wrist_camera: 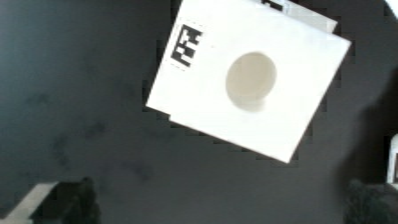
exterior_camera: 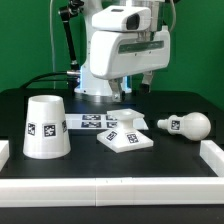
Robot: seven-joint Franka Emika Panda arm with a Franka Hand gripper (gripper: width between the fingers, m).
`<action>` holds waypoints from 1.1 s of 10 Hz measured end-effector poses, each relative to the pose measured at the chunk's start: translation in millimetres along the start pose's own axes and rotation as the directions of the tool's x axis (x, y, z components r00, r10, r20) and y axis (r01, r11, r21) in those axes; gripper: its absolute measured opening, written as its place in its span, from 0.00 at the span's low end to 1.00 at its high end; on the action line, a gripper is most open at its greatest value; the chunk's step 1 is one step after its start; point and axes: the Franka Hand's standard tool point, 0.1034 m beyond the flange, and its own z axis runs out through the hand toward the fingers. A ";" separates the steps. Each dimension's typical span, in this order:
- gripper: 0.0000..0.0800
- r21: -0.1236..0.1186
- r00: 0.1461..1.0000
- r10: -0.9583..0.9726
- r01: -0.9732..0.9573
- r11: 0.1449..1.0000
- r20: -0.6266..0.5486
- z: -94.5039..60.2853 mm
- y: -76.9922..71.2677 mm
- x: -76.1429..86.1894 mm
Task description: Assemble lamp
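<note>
The lamp base's raised middle block [exterior_camera: 126, 116] is still below my gripper's fingers, so my gripper needs to lower first and then close on the block.
The flat square lamp base [exterior_camera: 126, 138] lies on the black table in the middle, with tags on it. In the wrist view the base [wrist_camera: 205, 100] shows a round socket hole [wrist_camera: 253, 78] and two tags. The tapered shade [exterior_camera: 45, 127] stands at the exterior view's left, wide end down. The round-headed bulb [exterior_camera: 186, 125] lies on its side at the exterior view's right. My gripper [exterior_camera: 139, 88] hangs above the base, apart from it. In the wrist view my gripper [wrist_camera: 222, 205] is open and empty, its dark fingertips [wrist_camera: 63, 200] far apart.
The marker board [exterior_camera: 85, 122] lies flat behind the base, in front of the robot's foot. A low white wall [exterior_camera: 110, 186] runs along the table's front and up the exterior view's right side [exterior_camera: 212, 155]. Black cables hang behind the arm.
</note>
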 end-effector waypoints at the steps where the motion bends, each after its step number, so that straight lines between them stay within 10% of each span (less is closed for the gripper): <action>1: 0.87 0.007 0.998 0.055 -0.055 0.998 0.008 9.2 -5.8 -12.1; 11: 0.87 0.042 0.993 0.111 -0.113 0.993 0.048 47.6 -16.5 -24.9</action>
